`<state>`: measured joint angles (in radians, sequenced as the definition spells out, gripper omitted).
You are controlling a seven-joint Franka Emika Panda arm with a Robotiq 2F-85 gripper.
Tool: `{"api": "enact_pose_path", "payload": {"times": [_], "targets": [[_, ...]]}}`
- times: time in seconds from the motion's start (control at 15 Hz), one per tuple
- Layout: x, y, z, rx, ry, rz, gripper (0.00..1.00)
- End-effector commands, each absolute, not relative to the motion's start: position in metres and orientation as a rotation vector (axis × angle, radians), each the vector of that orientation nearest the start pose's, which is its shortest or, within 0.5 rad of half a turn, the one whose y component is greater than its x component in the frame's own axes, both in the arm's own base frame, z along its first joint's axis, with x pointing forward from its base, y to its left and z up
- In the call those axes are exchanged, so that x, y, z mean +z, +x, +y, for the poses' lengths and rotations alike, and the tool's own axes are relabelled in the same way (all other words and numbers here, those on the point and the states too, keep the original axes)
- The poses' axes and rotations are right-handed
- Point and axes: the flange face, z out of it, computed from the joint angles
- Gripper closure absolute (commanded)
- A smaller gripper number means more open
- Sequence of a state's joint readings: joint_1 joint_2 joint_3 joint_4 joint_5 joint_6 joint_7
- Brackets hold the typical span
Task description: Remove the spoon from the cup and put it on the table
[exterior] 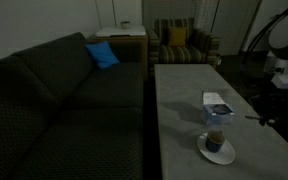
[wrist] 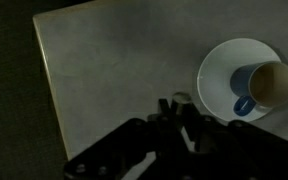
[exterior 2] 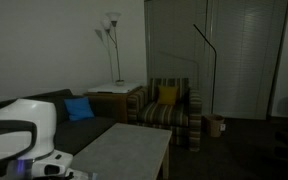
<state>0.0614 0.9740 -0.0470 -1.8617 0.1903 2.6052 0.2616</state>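
Note:
I will keep holding the spoon in my gripper and should lower it about 15 cm toward the tabletop before letting go, because the bowl below my fingers hangs well above the saucer's level.
In the wrist view my gripper is shut on the slim silvery spoon. The spoon's bowl pokes out past the fingertips over the grey table, just left of the white saucer. The cup stands on the saucer's right part with its blue handle toward me, and its inside looks brown. The spoon is clear of the cup. In an exterior view the cup sits on the saucer near the table's front end. The gripper is too dark to make out there.
A whitish-blue box lies on the table just behind the saucer. A dark sofa with a blue cushion runs along one long side. A striped armchair and a wooden side table stand beyond the far end.

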Motion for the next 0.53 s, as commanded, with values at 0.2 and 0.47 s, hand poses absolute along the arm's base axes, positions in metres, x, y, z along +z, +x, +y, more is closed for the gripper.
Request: {"api": "enact_pose_path", "payload": {"times": [0.2, 0.47], "targets": [[-0.079, 0.545, 0.013, 0.348, -3.026, 0.765, 0.95], [-0.12, 0.534, 0.017, 0.437, -2.99, 0.768, 0.95]]}}
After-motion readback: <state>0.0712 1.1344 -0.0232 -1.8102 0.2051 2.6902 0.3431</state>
